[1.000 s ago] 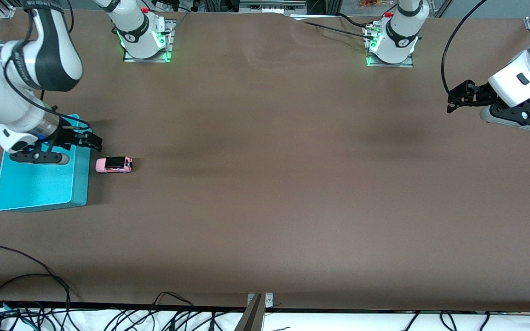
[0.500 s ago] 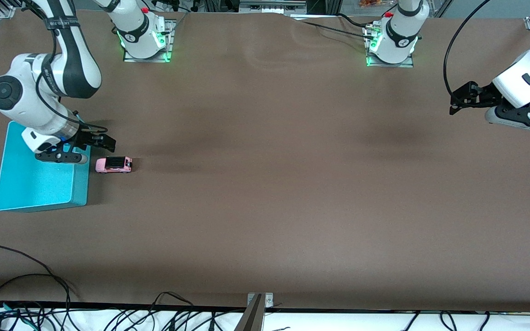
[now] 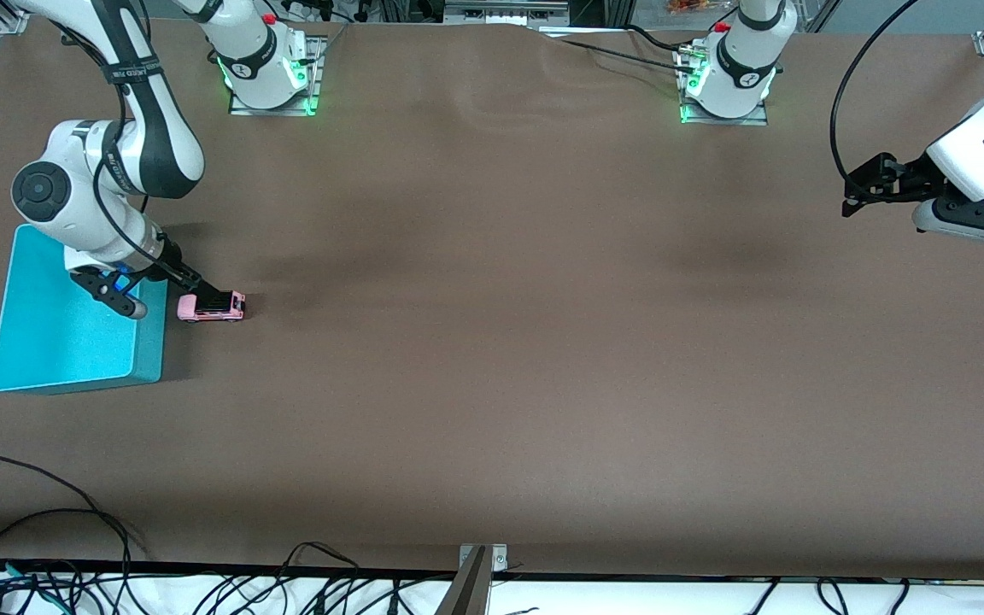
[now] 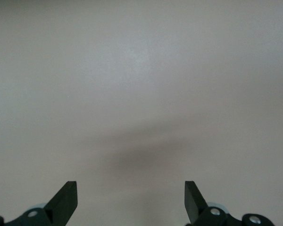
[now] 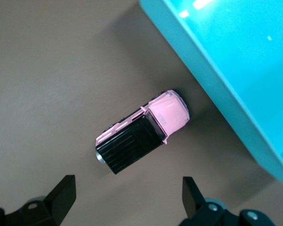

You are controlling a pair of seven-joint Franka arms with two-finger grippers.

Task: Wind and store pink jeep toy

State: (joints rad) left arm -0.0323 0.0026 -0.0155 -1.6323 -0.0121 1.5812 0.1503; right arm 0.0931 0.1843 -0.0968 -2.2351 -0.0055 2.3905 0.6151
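The robot's right gripper needs to grab the jeep [image 3: 212, 307] next by the narrow sides at its black roof [image 3: 224, 306], since the jeep is too long from nose to tail for the gripper's fingers.
The pink jeep toy [image 3: 212, 307] stands on the brown table beside the teal bin [image 3: 65, 342], on the bin's side toward the left arm's end. My right gripper [image 3: 202, 292] is open and empty, low over the table just above the jeep. In the right wrist view the jeep [image 5: 141, 132] lies just ahead of the open gripper [image 5: 127, 188], not between the jaws, with its black roof section toward them and the bin's wall [image 5: 236, 70] beside it. My left gripper [image 3: 855, 192] waits open and empty over bare table at the left arm's end [image 4: 131, 193].
The bin's wall stands close to the jeep. Cables lie along the table edge [image 3: 202, 568] nearest the front camera. Both arm bases [image 3: 270, 77] stand at the edge farthest from that camera.
My right gripper has moved from over the teal bin toward the jeep and come down beside it. My left gripper has drifted slightly toward its end of the table. The jeep has not moved.
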